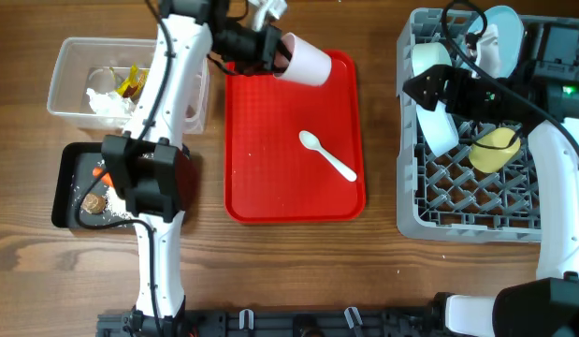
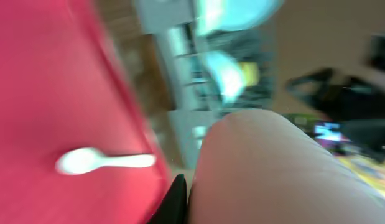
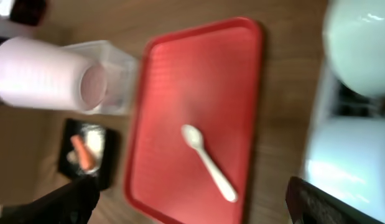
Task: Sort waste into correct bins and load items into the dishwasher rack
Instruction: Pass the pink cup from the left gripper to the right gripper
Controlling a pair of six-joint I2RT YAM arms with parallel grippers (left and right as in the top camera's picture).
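The right gripper grabs the pink cup's free base end (image 1: 317,67) next, leaving the cup's rim free to load it with its opening first into the dishwasher rack (image 1: 467,225).
My left gripper (image 1: 270,49) is shut on the pink cup (image 1: 306,62) and holds it on its side above the far edge of the red tray (image 1: 270,187). The cup fills the lower right of the left wrist view (image 2: 273,168). The white spoon (image 1: 326,154) lies on the red tray. My right gripper (image 1: 431,91) is open and empty over the left side of the grey dishwasher rack (image 1: 467,225). The rack holds two pale blue bowls (image 1: 429,58) (image 1: 441,129), a pale blue plate (image 1: 502,33) and the yellow cup (image 1: 495,150). The right wrist view shows its spread fingers (image 3: 192,208) and the spoon (image 3: 208,163).
The clear tub (image 1: 74,56) at far left holds white tissue (image 1: 107,101) and yellow wrappers (image 1: 132,80). The black tray (image 1: 65,183) in front of it holds a carrot (image 1: 100,173), a brown lump (image 1: 93,200) and rice. My left arm crosses above both bins.
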